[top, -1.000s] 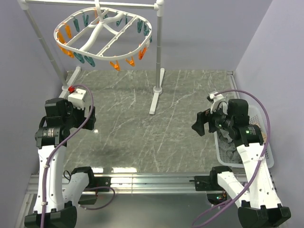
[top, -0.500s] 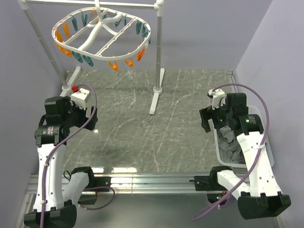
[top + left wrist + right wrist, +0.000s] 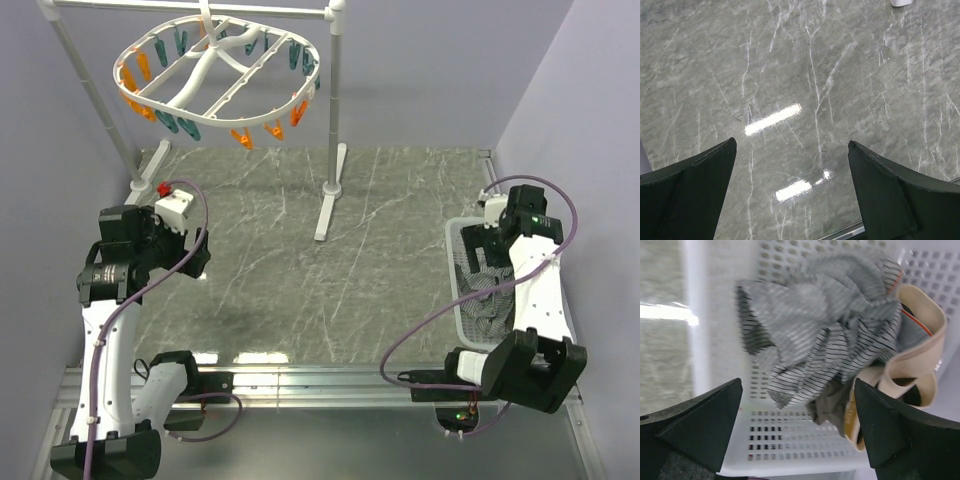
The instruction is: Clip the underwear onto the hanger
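Observation:
My right gripper grabs the underwear [image 3: 832, 405] by its beige waistband edge [image 3: 903, 366] next, so it lifts out waistband-first for clipping to the hanger.
The hanger [image 3: 215, 75], a white oval ring with orange and teal pins, hangs from the rail at the back left. The underwear [image 3: 832, 405], olive-brown with a beige waistband [image 3: 920, 347], lies in a white basket [image 3: 790, 440] and is partly covered by a grey striped cloth [image 3: 825, 330]. My right gripper [image 3: 797, 410] hangs open above this pile, its fingers on either side of the olive cloth and holding nothing. My left gripper [image 3: 791, 142] is open over bare marble at the left side of the table [image 3: 195, 255], far below the hanger.
The white rail stand has one pole [image 3: 330, 150] rising from mid-table and another pole [image 3: 95, 100] along the left wall. The basket [image 3: 458, 300] stands against the right wall. Lilac walls close in on both sides. A metal rail [image 3: 320, 380] runs along the near edge.
The right arm has swung right from beside the basket to over it, with the gripper now facing down into the clothes. The left arm shifted slightly. The hanger sways a little.

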Available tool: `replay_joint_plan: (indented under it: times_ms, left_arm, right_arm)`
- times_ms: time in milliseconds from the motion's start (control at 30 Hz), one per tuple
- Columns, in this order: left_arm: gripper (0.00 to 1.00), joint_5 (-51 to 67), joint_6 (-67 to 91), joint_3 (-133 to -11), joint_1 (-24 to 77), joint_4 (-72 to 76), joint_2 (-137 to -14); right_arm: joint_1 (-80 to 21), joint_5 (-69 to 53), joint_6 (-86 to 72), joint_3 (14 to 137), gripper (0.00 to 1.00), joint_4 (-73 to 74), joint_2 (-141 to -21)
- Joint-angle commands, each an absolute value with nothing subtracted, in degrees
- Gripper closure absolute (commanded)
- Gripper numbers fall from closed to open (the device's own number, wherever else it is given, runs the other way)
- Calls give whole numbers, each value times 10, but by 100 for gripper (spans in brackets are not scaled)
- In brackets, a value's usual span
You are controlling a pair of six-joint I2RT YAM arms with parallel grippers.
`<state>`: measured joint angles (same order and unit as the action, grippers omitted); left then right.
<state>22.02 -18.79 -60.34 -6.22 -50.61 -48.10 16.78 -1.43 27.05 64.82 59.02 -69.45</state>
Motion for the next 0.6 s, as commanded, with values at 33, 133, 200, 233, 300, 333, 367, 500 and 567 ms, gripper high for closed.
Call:
replay_joint_plan:
  times_ms: [33, 133, 200, 233, 300, 333, 367, 500, 567]
  left_arm:
    - [1, 239, -206, -597, -59, -501, -482]
    - [1, 236, -207, -592, -60, -498, -479]
    - [1, 235, -206, -591, -59, -496, -480]
    - [1, 235, -204, -590, -60, -495, -479]
    - [1, 238, -203, -586, -60, -494, -479]
    - [1, 239, -204, -586, -60, -493, -479]
    - [1, 239, -204, -586, -59, -492, -480]
    - [1, 241, -206, -584, -59, -490, -482]
    - [1, 242, -205, -584, -60, -488, -481]
  right_arm:
    - [228, 34, 315, 666, 0, 570, -704]
    - [261, 54, 343, 660, 0, 570, -690]
    - [292, 69, 365, 647, 0, 567, -672]
    - [302, 71, 378, 643, 0, 564, -666]
    - [337, 74, 390, 635, 0, 563, -650]
    - [348, 71, 402, 635, 0, 565, -647]
    - [373, 69, 409, 635, 0, 569, -643]
    - [427, 55, 432, 627, 0, 578, -649]
    - [443, 41, 434, 624, 0, 583, -661]
